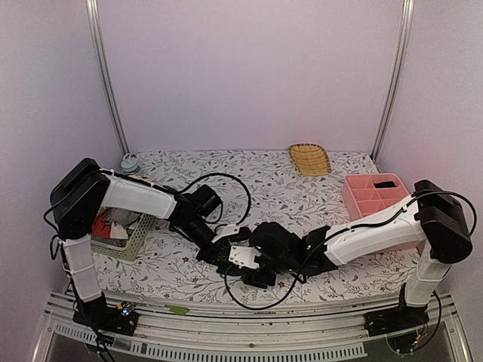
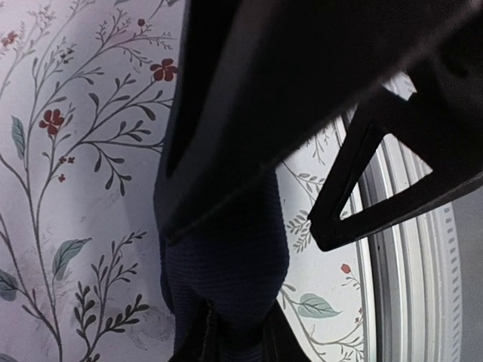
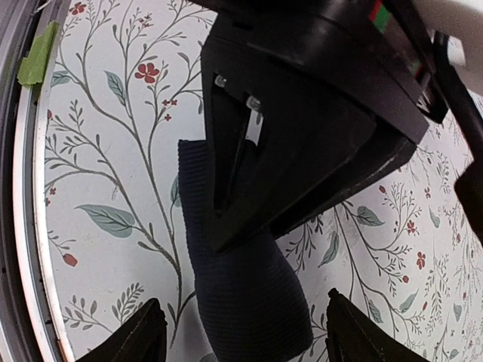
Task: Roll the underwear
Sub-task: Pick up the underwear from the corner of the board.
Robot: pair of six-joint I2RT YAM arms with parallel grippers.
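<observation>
I need to grab the rolled underwear's loose end (image 3: 256, 320) across its sides with my right gripper. Then it stays rolled and can be set into the organiser.
A dark, ribbed piece of underwear (image 2: 226, 264), rolled into a thick tube, lies on the flowered tablecloth near the table's front edge. My left gripper (image 2: 232, 343) is shut on one end of the roll. In the right wrist view the same underwear (image 3: 245, 298) lies between the spread fingertips (image 3: 139, 335) of my right gripper (image 3: 245, 335), which is open and straddles the roll without touching it. The left gripper's black body covers the roll's far end there. From above, both grippers (image 1: 240, 255) meet at the front centre and hide the roll.
A green basket (image 1: 130, 240) holding other clothes stands at the left. A pink divided organiser (image 1: 373, 197) sits at the right, with a woven tray (image 1: 309, 159) behind it. The metal front rail (image 1: 249, 313) runs close to the grippers, and green tape (image 3: 34, 60) marks it.
</observation>
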